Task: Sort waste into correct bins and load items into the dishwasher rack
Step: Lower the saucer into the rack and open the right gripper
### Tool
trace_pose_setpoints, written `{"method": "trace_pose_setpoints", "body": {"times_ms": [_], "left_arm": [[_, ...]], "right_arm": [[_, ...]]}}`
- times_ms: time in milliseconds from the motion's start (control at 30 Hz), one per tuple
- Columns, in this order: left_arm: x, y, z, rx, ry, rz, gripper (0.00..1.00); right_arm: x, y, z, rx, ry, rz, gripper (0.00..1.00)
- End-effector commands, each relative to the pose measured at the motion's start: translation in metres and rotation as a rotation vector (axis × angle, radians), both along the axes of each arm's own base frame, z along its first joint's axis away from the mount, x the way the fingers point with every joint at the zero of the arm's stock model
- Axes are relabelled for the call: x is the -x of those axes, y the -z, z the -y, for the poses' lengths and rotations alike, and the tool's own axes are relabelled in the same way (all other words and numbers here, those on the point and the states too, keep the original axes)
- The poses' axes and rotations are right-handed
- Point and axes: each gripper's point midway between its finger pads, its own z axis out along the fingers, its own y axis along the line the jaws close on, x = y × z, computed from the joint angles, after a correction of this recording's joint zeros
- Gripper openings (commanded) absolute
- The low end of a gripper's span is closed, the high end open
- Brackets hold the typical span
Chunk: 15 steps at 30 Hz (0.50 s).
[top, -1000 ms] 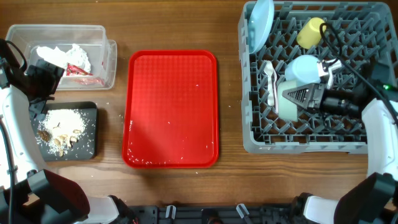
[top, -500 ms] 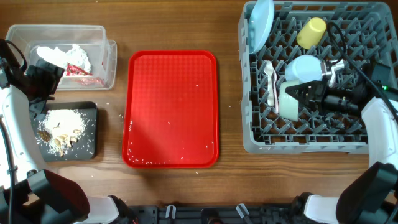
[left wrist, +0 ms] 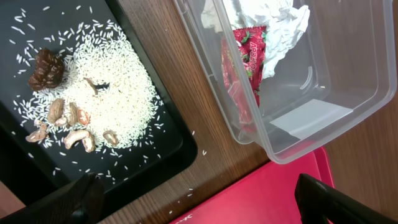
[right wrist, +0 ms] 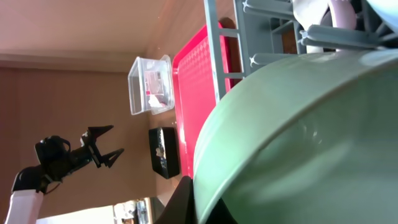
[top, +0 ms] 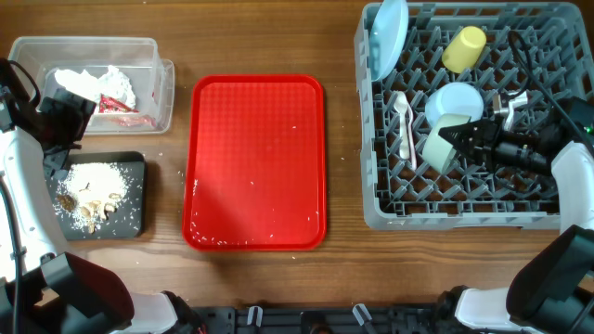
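Observation:
I should open my right gripper and release the pale green small bowl, because the tilted bowl is well inside the rack's sides, among the rack's wires.
My right gripper [top: 461,138] is shut on the rim of the pale green small bowl [top: 438,147], which stands tilted on edge among the pegs of the grey dishwasher rack [top: 380,209]. The bowl fills the right wrist view [right wrist: 311,137], its rim between my fingers [right wrist: 208,199]. The rack also holds the light blue plate [top: 388,37], yellow cup [top: 463,48], light blue bowl [top: 457,98] and white cutlery [top: 404,116]. My left gripper [top: 61,130] is open and empty [left wrist: 205,208] over the clear tub [top: 162,93] and black tray [top: 135,218].
The tub holds white napkins [left wrist: 273,18] and a red wrapper [left wrist: 249,53]. The black tray holds rice and brown food scraps [left wrist: 106,93]. The large red tray [top: 255,162] lies between bins and rack with a few crumbs on it.
My right gripper has drawn back to the right with the green bowl, which now stands more on edge. The light blue bowl shows more. The left arm has not moved.

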Motion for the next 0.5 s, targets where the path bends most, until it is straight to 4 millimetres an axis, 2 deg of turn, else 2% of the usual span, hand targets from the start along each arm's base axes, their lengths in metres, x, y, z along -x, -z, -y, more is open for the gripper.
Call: {"method": "trace_pose_setpoints", "body": {"times_ms": [0,133,167,200,300,367,400,467], "left_arm": [[-0.001,-0.003,-0.003,-0.002,-0.007,0.008,1.0],[-0.001,-0.003,-0.003,-0.002,-0.007,0.008,1.0],[-0.001,-0.003,-0.003,-0.002,-0.007,0.008,1.0],[-0.001,-0.003,-0.003,-0.002,-0.007,0.008,1.0],[-0.001,-0.003,-0.003,-0.002,-0.007,0.008,1.0],[-0.001,-0.003,-0.003,-0.002,-0.007,0.008,1.0],[-0.001,-0.003,-0.003,-0.002,-0.007,0.008,1.0],[-0.001,-0.003,-0.003,-0.002,-0.007,0.008,1.0]], "right_arm": [[0.019,0.048,0.021,0.181,0.025,-0.198,0.05],[0.018,0.04,0.038,0.303,0.058,-0.22,0.18],[0.019,0.038,0.043,0.345,0.067,-0.226,0.23],[0.021,0.035,0.055,0.415,0.107,-0.267,0.32],[0.03,0.03,0.082,0.55,0.227,-0.379,0.33],[0.039,0.022,0.096,0.629,0.291,-0.435,0.39],[0.042,0.018,0.1,0.657,0.302,-0.442,0.52],[0.049,0.006,0.109,0.718,0.325,-0.468,0.86]]}}
